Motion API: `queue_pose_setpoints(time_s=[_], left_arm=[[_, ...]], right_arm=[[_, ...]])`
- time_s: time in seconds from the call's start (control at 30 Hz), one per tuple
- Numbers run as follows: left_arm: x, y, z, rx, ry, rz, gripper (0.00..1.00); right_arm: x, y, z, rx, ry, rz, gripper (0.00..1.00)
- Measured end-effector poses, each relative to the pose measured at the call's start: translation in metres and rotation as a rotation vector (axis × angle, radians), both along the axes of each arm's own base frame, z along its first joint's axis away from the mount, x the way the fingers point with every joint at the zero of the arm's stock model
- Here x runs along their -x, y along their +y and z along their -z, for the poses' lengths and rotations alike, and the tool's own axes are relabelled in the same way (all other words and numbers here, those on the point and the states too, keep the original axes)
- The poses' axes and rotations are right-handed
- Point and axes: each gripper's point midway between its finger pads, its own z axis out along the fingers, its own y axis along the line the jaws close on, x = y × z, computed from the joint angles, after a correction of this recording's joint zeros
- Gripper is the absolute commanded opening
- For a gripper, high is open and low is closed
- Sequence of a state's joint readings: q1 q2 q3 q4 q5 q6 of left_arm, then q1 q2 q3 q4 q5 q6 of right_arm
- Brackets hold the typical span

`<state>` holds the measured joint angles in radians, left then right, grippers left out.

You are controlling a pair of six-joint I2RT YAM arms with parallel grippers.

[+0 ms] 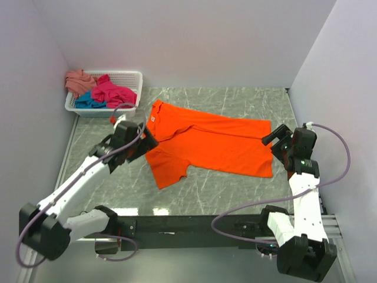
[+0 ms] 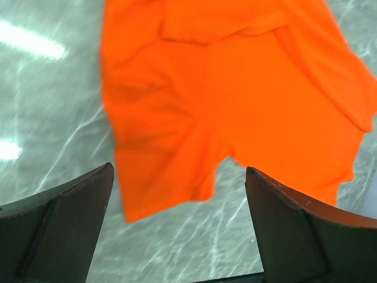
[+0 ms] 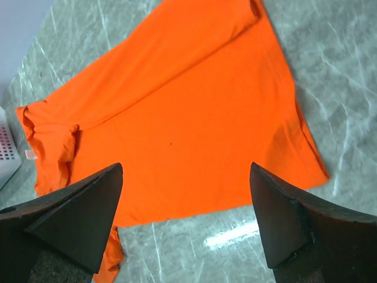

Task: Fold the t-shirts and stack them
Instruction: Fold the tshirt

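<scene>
The robot's left gripper should next grab the orange t-shirt [image 1: 209, 141] by the outer corner of its sleeve that sticks out, and this will let it fold the sleeve inward.
The orange t-shirt [image 1: 209, 141] lies flat across the middle of the table, its long far edge folded over and one sleeve [image 1: 168, 171] sticking out toward the front. My left gripper [image 1: 147, 138] hovers at the shirt's collar end, open and holding nothing. In the left wrist view that gripper [image 2: 179, 171] frames the sleeve of the orange cloth [image 2: 235, 100]. My right gripper [image 1: 272, 140] hangs open at the hem end. Between its fingers [image 3: 185, 168] the right wrist view shows the shirt's near edge [image 3: 177, 106]. Magenta [image 1: 112, 91], teal [image 1: 88, 101] and salmon [image 1: 78, 79] t-shirts sit bunched in the basket.
A white lattice basket [image 1: 126, 73] stands in the back left corner, and its edge shows in the right wrist view [image 3: 6, 153]. White walls close the table at the back and on both sides. Grey marble tabletop [image 1: 224, 188] lies bare in front of the shirt.
</scene>
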<state>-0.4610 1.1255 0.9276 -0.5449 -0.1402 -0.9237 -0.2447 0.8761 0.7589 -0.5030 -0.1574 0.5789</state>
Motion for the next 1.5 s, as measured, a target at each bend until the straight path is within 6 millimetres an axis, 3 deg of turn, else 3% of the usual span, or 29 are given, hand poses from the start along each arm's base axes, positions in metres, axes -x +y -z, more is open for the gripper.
queue_pose_setpoints(time_s=[0.2,0.4,0.53,0.87,1.0,1.27,1.43,1.5], left_arm=[[0.049,0.016,0.042,0.023,0.072,-0.029,0.99],[0.083,0.018,0.094,0.021,0.213,-0.015,1.00],[0.098,0.017,0.118,0.008,0.295,-0.001,0.99],[0.102,0.008,0.141,0.028,0.351,0.025,0.99],[0.094,0.000,0.140,0.050,0.334,0.039,0.99],[0.087,-0.010,0.137,0.082,0.320,0.061,0.99],[0.099,-0.024,0.137,0.104,0.344,0.130,0.90],[0.107,-0.031,0.138,0.098,0.357,0.170,0.79]], right_arm=[[0.016,0.001,0.013,-0.022,0.019,0.042,0.98],[0.025,0.002,0.026,-0.048,0.052,0.076,0.99],[0.032,0.004,0.039,-0.067,0.085,0.086,1.00],[0.031,0.005,0.054,-0.087,0.093,0.100,1.00],[0.035,0.004,0.062,-0.087,0.110,0.116,1.00],[0.041,-0.004,0.060,-0.049,0.105,0.148,1.00],[0.047,-0.006,0.065,-0.041,0.139,0.161,1.00],[0.050,-0.006,0.067,-0.037,0.153,0.164,1.00]])
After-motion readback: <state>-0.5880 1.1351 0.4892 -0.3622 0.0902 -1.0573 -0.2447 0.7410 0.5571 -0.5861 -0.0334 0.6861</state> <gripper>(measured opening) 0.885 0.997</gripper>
